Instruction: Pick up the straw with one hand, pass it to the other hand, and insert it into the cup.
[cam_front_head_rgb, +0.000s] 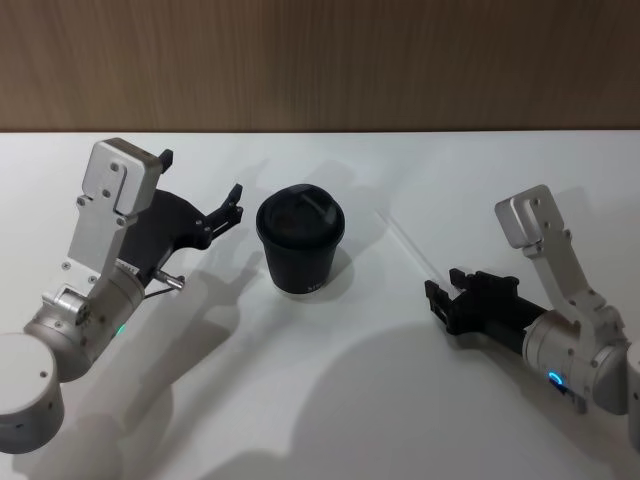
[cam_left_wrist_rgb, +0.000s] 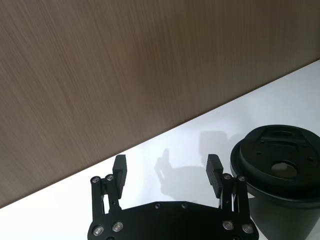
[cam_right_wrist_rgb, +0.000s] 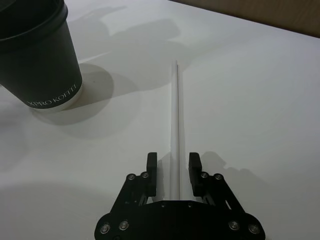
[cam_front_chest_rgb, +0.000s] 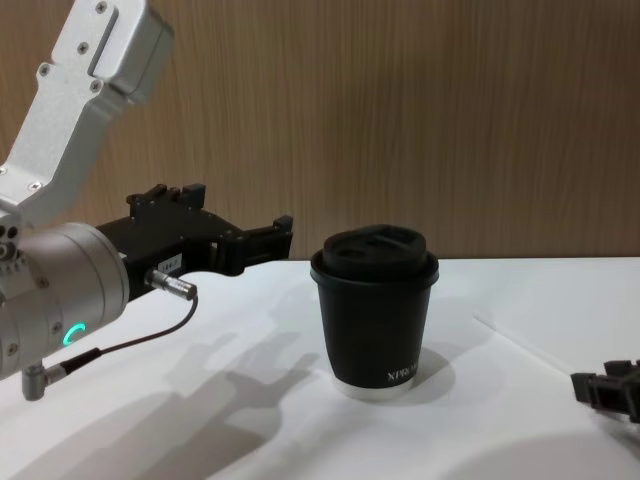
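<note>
My right gripper grabs one end (cam_front_head_rgb: 443, 284) of the straw next, which leaves the thin straw's other end (cam_front_head_rgb: 380, 213) free to pass to my left gripper.
The black lidded cup (cam_front_head_rgb: 300, 240) stands upright in the middle of the white table (cam_front_head_rgb: 330, 400). A thin translucent straw (cam_right_wrist_rgb: 176, 115) lies flat on the table to the cup's right. My right gripper (cam_right_wrist_rgb: 173, 166) is low over the straw's near end. It is open, with one finger (cam_right_wrist_rgb: 151, 167) on each side of the straw. That gripper also appears right of the cup (cam_front_head_rgb: 440, 296) and at the chest view's edge (cam_front_chest_rgb: 608, 388). My left gripper (cam_front_head_rgb: 232, 205) hovers open and empty just left of the cup (cam_left_wrist_rgb: 285, 185), level with its lid (cam_front_chest_rgb: 375, 248).
A wood-panelled wall (cam_front_head_rgb: 320, 60) runs along the table's far edge, close behind the cup. A thin cable (cam_front_chest_rgb: 130, 340) hangs under the left wrist.
</note>
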